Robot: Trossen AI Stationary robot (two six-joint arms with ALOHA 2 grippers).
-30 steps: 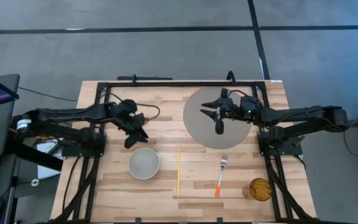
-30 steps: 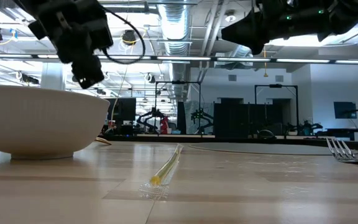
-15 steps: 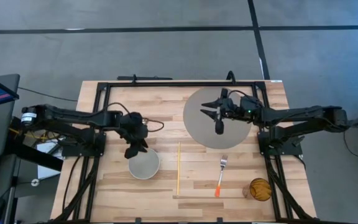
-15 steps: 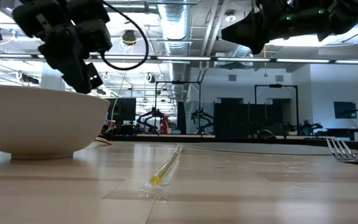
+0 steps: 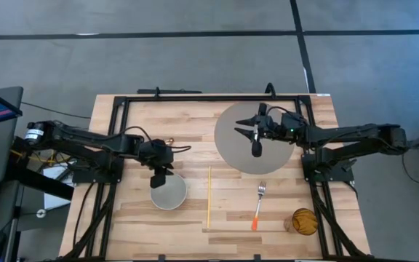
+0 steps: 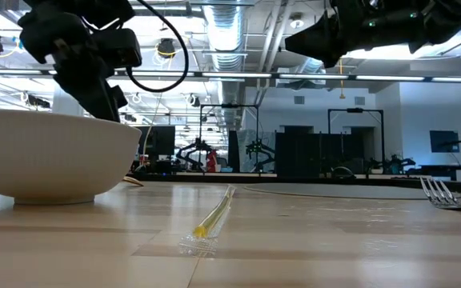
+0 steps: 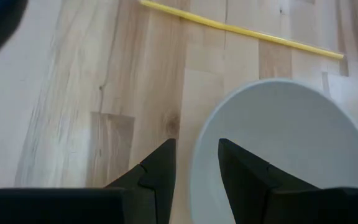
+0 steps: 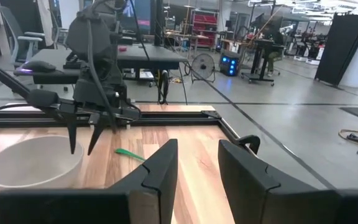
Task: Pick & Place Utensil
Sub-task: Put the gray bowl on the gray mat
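Note:
Next, my left gripper grabs the bowl by its rim (image 5: 175, 175) to pass the white bowl to my right gripper, which will then set it onto the grey round mat (image 5: 233, 149).
A white bowl (image 5: 169, 191) stands on its base on the wooden table, and also shows as the bowl (image 6: 50, 156) in the low view. My left gripper (image 5: 162, 175) hangs open over its far rim (image 7: 199, 149). One finger (image 7: 160, 171) is outside the bowl and the other finger (image 7: 244, 177) is over the inside, with the rim between them untouched. A fork with an orange handle (image 5: 258, 204) lies flat on the table's near right part. My right gripper (image 5: 256, 145) hovers open and empty over a grey round mat (image 5: 233, 149).
A long yellow stick (image 5: 209, 196) lies between bowl and fork, running near to far. An orange-brown round object (image 5: 305, 221) sits at the near right corner. A black frame rail (image 5: 195, 98) lines the far edge. A small green piece (image 8: 128, 154) lies beyond the bowl.
My left gripper has moved toward the near edge and slightly right, and has come down until its fingers reach the bowl's far rim. Bowl, fork and stick have stayed in place.

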